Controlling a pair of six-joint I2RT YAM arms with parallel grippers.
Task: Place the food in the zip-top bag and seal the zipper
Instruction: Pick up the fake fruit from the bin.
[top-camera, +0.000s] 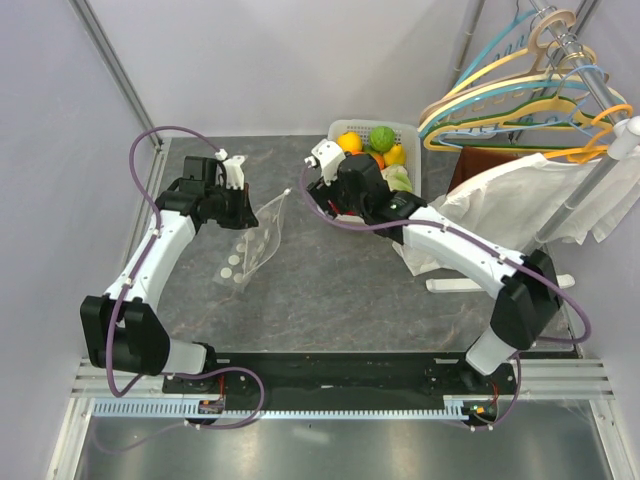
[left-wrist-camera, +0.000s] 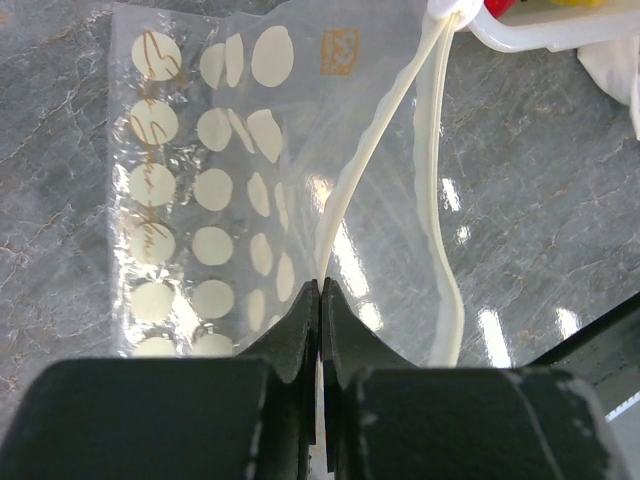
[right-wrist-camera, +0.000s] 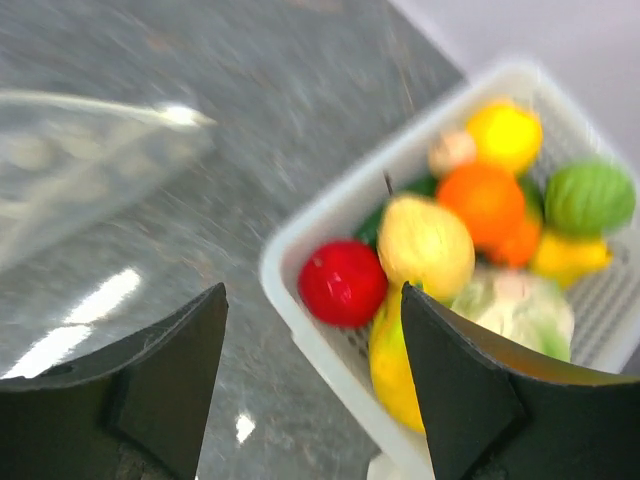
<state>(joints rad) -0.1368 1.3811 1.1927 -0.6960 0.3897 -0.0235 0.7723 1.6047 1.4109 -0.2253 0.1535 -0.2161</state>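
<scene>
The right gripper will next grab the banana by the end beside the red ball, so that the banana's other end stays free to go into the bag (top-camera: 255, 245).
The clear dotted zip-top bag (top-camera: 255, 245) lies left of centre, one edge lifted. My left gripper (left-wrist-camera: 320, 285) is shut on one pale zipper strip (left-wrist-camera: 345, 190) at the bag's (left-wrist-camera: 210, 190) mouth. The other strip (left-wrist-camera: 438, 200) hangs apart, so the mouth is open. The same gripper shows in the top view (top-camera: 243, 200). My right gripper (right-wrist-camera: 312, 288) is open and empty, above the near corner of the white basket (right-wrist-camera: 300, 235). Food lies in the basket: a red ball (right-wrist-camera: 342, 282), a yellow fruit (right-wrist-camera: 425, 245), an orange (right-wrist-camera: 485, 200), a green piece (right-wrist-camera: 588, 197), a banana (right-wrist-camera: 395, 365) and a pale cauliflower piece (right-wrist-camera: 515, 305).
The white basket (top-camera: 335, 128) stands at the back centre, partly under my right arm (top-camera: 345, 185). A rack of coloured hangers (top-camera: 530, 90) and a white cloth garment (top-camera: 540, 195) stand at the right. A grey wall closes the back.
</scene>
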